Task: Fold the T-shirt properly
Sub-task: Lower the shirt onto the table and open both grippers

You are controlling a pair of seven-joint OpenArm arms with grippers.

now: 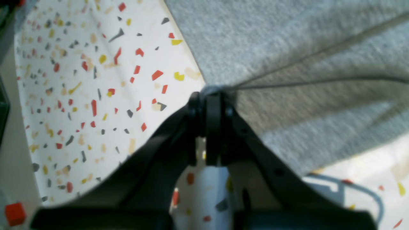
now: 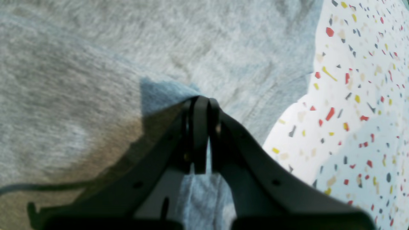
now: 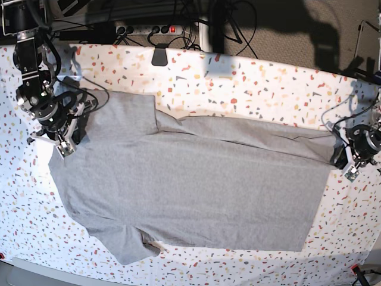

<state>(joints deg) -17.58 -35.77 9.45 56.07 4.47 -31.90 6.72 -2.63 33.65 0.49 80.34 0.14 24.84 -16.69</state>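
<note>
My right gripper should open now, since the T-shirt's folded edge [image 3: 95,140] lies down against the lower layer [image 3: 80,170].
The heather-grey T-shirt [image 3: 190,190] lies spread on the speckled table [image 3: 250,89], plain side up, with its sleeves at the base view's left and its hem at the right. A long fold runs along its far edge. My left gripper [image 3: 344,162] is at the right hem corner. In the left wrist view it [image 1: 212,94] is shut on a pinch of T-shirt [image 1: 287,48], and taut creases fan out from the pinch. My right gripper [image 3: 62,148] is at the far-left shoulder edge. In the right wrist view it [image 2: 200,100] is shut on the T-shirt [image 2: 96,64].
A power strip [image 3: 149,28] and cables lie beyond the table's far edge. A black clip [image 3: 159,57] sits on that edge. A small red cube [image 1: 14,213] shows at the left wrist view's lower left. Bare speckled table surrounds the shirt.
</note>
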